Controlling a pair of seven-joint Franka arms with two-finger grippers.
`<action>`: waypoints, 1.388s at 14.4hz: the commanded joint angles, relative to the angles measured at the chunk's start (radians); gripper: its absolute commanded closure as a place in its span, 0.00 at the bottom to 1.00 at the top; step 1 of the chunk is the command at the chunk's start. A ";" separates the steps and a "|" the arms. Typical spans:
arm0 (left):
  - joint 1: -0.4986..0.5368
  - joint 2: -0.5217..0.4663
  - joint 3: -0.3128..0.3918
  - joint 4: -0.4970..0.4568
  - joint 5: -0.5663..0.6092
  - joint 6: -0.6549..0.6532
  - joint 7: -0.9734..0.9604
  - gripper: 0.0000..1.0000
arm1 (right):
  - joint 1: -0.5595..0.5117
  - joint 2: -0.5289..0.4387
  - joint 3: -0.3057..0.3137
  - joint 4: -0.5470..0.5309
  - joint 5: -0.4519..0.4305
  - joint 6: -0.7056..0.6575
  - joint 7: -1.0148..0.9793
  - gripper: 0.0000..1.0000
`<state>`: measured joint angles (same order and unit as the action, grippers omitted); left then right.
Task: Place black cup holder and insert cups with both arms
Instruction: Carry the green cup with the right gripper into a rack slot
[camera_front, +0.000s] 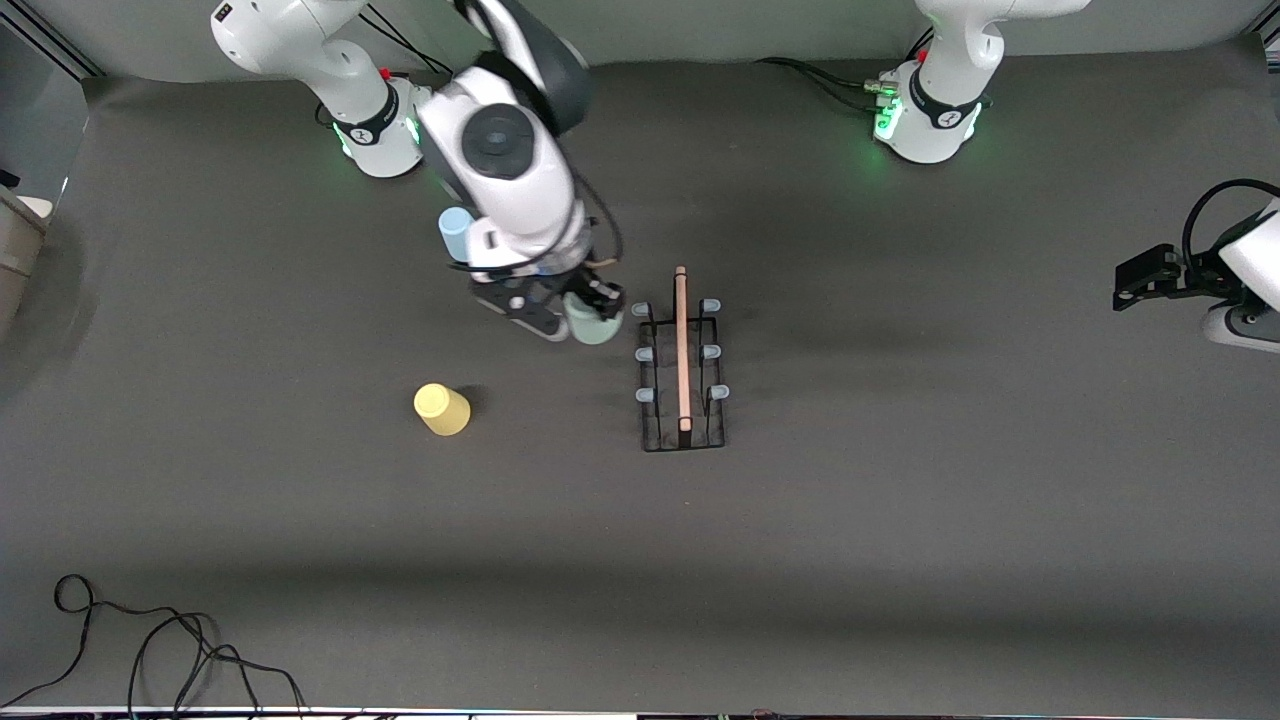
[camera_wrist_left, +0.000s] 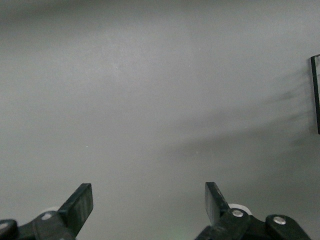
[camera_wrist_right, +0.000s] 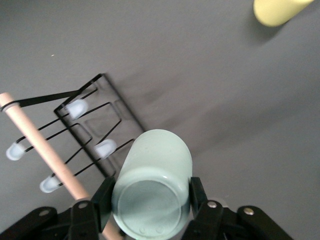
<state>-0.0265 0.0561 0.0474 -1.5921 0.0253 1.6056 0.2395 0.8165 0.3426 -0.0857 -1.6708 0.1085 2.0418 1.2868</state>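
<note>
My right gripper should lower the pale green cup about 6 cm and move it about 5 cm across toward the holder's nearest peg (camera_front: 641, 310) and only then release, since the cup still hangs above and short of that peg.
The black cup holder (camera_front: 682, 370) stands mid-table, its wooden rod handle (camera_front: 682, 340) on top; it also shows in the right wrist view (camera_wrist_right: 107, 100). My right gripper (camera_front: 585, 315) is shut on the pale green cup (camera_front: 595, 325), tilted, over the table just beside the holder's pegs on the right arm's side; in the right wrist view (camera_wrist_right: 150, 197) the fingers (camera_wrist_right: 102, 195) clamp the cup (camera_wrist_right: 155, 165). The yellow cup (camera_front: 442, 409) stands upside down toward the right arm's end. The light blue cup (camera_front: 455, 232) is partly hidden by the right arm. My left gripper (camera_front: 1135, 280) waits open and empty (camera_wrist_left: 149, 200) at the left arm's end.
Loose cables (camera_front: 150, 650) lie at the table's near corner at the right arm's end. A pale object (camera_front: 20, 240) sits off the table edge there. Cables (camera_front: 820, 80) run beside the left arm's base.
</note>
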 joint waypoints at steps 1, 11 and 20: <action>0.010 0.010 -0.012 0.026 0.002 -0.003 0.003 0.00 | 0.050 0.058 -0.011 0.098 0.007 -0.014 0.103 1.00; -0.006 0.016 -0.012 0.023 0.001 -0.009 -0.006 0.00 | 0.086 0.136 -0.014 0.075 -0.012 0.049 0.128 1.00; -0.010 0.016 -0.014 0.030 0.007 0.007 -0.013 0.00 | 0.079 0.142 -0.012 0.051 -0.026 0.074 0.123 0.00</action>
<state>-0.0293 0.0677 0.0340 -1.5847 0.0246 1.6122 0.2392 0.8875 0.4904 -0.0892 -1.6130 0.0971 2.1026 1.3988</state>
